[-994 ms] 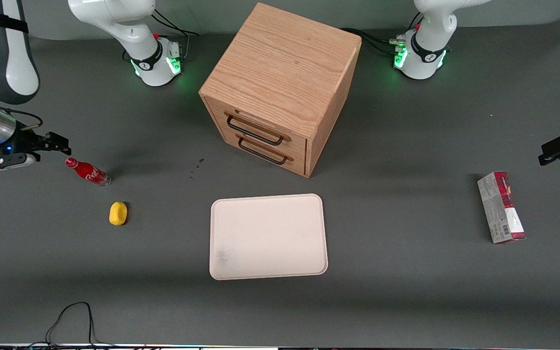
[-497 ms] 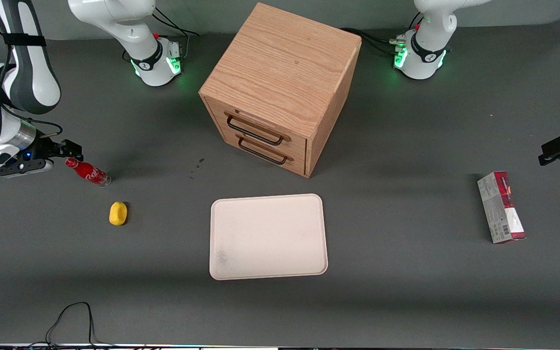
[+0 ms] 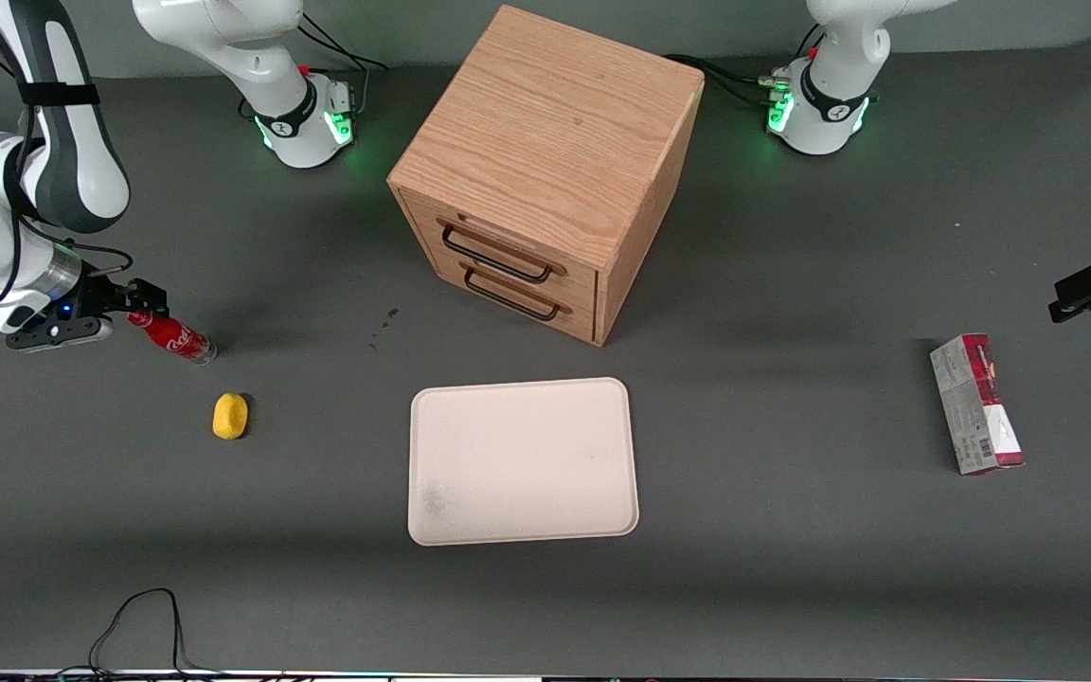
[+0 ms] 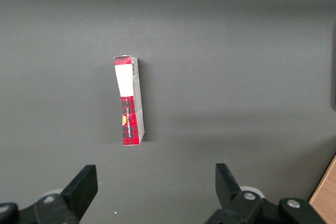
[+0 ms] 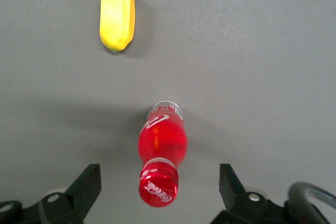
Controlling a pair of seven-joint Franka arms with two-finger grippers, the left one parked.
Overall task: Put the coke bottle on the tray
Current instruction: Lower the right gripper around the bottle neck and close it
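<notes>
The coke bottle needs to go on the tray [image 3: 524, 461]. My right gripper will next pick up the bottle by its red cap [image 3: 139, 319].
The coke bottle [image 3: 173, 336], small and red with white script and a red cap, sits on the grey table toward the working arm's end; it also shows in the right wrist view [image 5: 161, 145], cap toward the camera. My right gripper [image 3: 143, 301] hovers right at the cap, open and empty; in the right wrist view the gripper [image 5: 160, 182] has one finger on each side of the cap, well apart from it. The cream tray [image 3: 524, 461] lies flat and bare at mid-table, nearer the front camera than the cabinet.
A yellow lemon-like object [image 3: 230, 416] lies near the bottle, nearer the front camera, and shows in the right wrist view [image 5: 117, 16]. An oak drawer cabinet [image 3: 545, 170] stands mid-table. A red-and-grey carton [image 3: 975, 403] lies toward the parked arm's end [image 4: 129, 100].
My right gripper has moved in toward the bottle and now sits at its cap. The bottle, tray and other objects have not moved.
</notes>
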